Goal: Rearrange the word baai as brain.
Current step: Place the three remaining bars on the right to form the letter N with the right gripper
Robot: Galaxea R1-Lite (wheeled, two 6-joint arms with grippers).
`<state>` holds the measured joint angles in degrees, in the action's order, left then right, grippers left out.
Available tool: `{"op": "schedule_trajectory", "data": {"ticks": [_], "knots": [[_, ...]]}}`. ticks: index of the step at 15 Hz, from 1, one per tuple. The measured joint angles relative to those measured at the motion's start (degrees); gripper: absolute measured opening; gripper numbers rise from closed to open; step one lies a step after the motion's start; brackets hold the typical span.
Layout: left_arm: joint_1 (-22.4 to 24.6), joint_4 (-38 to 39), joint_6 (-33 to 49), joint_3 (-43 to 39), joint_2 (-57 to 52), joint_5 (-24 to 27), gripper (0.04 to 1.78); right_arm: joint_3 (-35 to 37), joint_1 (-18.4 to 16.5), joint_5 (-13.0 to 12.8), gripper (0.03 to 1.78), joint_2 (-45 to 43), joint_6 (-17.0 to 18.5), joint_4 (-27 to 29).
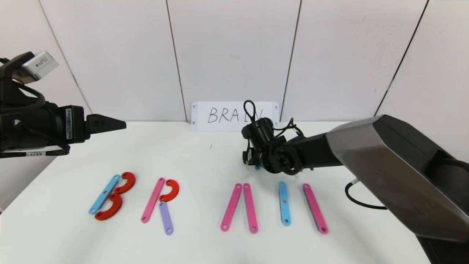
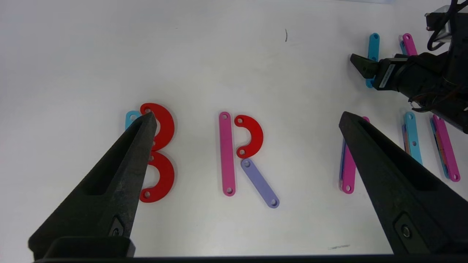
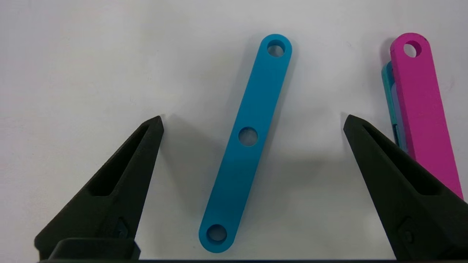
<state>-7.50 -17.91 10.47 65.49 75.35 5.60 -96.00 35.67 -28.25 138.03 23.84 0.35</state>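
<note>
My right gripper's fingers meet their shadows on the tabletop on both sides of the blue plastic piece (image 1: 257,167) (image 3: 246,142). My right gripper should close. Closing now would hold the blue piece.
On the white table the plastic letters lie in a row. A B (image 1: 111,197) is made of a blue strip and two red curves. An R (image 1: 161,203) is made of a pink strip, a red curve and a purple strip. Then come two pink strips (image 1: 240,207) leaning together, a blue strip (image 1: 284,202) and a pink strip (image 1: 315,208). My right gripper (image 1: 253,161) hovers low behind them, open, its fingers either side of a short blue three-hole strip (image 3: 248,142) lying flat. My left gripper (image 1: 113,125) is open and empty, raised at the left above the B and R (image 2: 241,153).
A white card (image 1: 234,115) with handwritten "BRAIN" leans on the back wall. In the right wrist view a pink strip (image 3: 420,109) lies on a teal one beside the gripper. The right arm (image 1: 366,154) reaches across the table's right side.
</note>
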Motion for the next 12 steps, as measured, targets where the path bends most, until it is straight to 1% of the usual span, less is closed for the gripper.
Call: {"op": "schedule_trajectory", "data": {"ticks": [2,4,5,7,9,10,11,12], "knots": [[0.00,0.00,-0.02,0.00,0.00,-0.04,1.74,-0.05,-0.06,-0.06,1.56,0.09,0.02,-0.06],[0.01,0.00,-0.02,0.00,0.00,-0.01,1.74,-0.09,-0.17,-0.13,1.31,0.09,0.00,-0.06],[0.01,0.00,0.00,0.00,0.00,-0.01,1.74,-0.11,-0.17,-0.11,1.14,0.09,0.02,-0.05],[0.01,0.00,-0.02,0.00,0.00,0.00,1.74,-0.16,-0.17,-0.11,0.75,0.09,0.00,-0.02],[0.01,0.00,-0.02,0.00,0.00,-0.04,1.74,-0.16,-0.23,-0.11,0.44,0.15,0.00,0.00],[0.01,0.00,-0.02,0.00,0.00,-0.04,1.74,-0.16,-0.23,-0.11,0.33,0.15,0.05,0.05],[0.01,0.05,-0.04,0.00,0.00,-0.06,1.74,-0.16,-0.32,-0.09,0.28,0.17,0.10,0.02],[0.01,0.07,-0.02,0.00,0.00,-0.04,1.74,-0.13,-0.45,-0.09,0.27,0.20,0.10,0.00]]}}
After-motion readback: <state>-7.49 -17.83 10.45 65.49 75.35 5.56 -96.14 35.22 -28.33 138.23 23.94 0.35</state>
